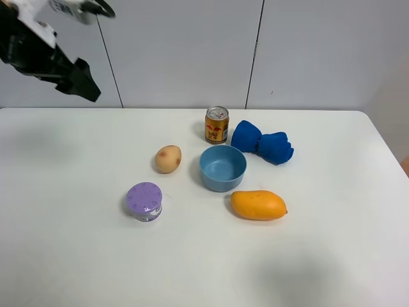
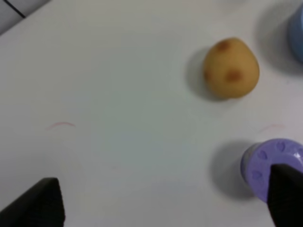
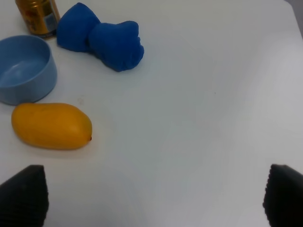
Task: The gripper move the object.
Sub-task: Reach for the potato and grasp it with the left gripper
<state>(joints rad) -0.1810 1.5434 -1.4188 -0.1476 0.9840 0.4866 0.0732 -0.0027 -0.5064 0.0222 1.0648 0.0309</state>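
Observation:
My left gripper grabs the potato by its rounded body (image 1: 168, 159) (image 2: 231, 68) next, to move the object.
The potato (image 1: 168, 158), small, tan-yellow with reddish-brown blotches, lies on the white table (image 1: 70, 192) just left of the blue bowl (image 1: 222, 167). It also shows in the left wrist view (image 2: 231, 67). My left gripper (image 1: 80, 80) hangs high above the table's far left corner, well away from the potato. In its wrist view the left gripper (image 2: 163, 208) is open and empty, its fingers wide apart. My right gripper (image 3: 154, 203) is open and empty over bare table to the right of the mango (image 3: 51, 125); it is out of the exterior view.
An orange mango (image 1: 258, 204) lies in front of the bowl. A purple-lidded cup (image 1: 144, 201) stands in front of the potato. A gold can (image 1: 216, 124) and a crumpled blue cloth (image 1: 262, 143) lie behind the bowl.

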